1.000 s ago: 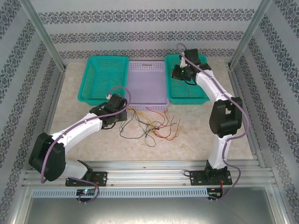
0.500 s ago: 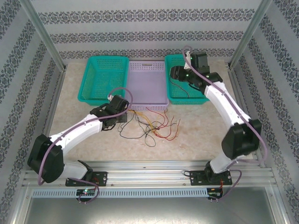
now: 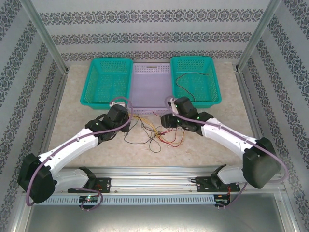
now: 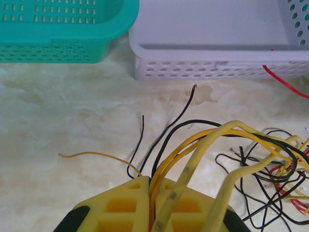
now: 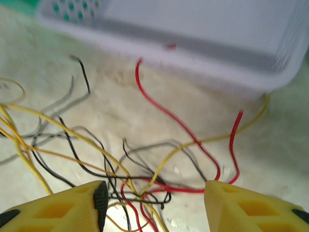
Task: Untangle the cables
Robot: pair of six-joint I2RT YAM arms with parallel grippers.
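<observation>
Next, my right gripper takes hold of one red cable near its loose end, beyond the tangle's knotted middle, to draw it free.
The cables lie as a loose tangle of black, yellow and red wires on the table in front of the lilac basket. My left gripper sits at the tangle's left edge. In the left wrist view the left gripper is shut on yellow cables and at least one black one that run out between its fingers. My right gripper hovers over the tangle's right part. In the right wrist view the right gripper stands open above crossing red, yellow and black cables, holding nothing. One red cable lies alone in the right teal basket.
A left teal basket stands at the back left, beside the lilac basket. Metal frame posts and patterned walls close in the sides. Bare table lies left and right of the tangle.
My right arm has swung from the right teal basket down to the tangle and its gripper has opened; a red cable now lies in that basket. The left arm has shifted slightly.
</observation>
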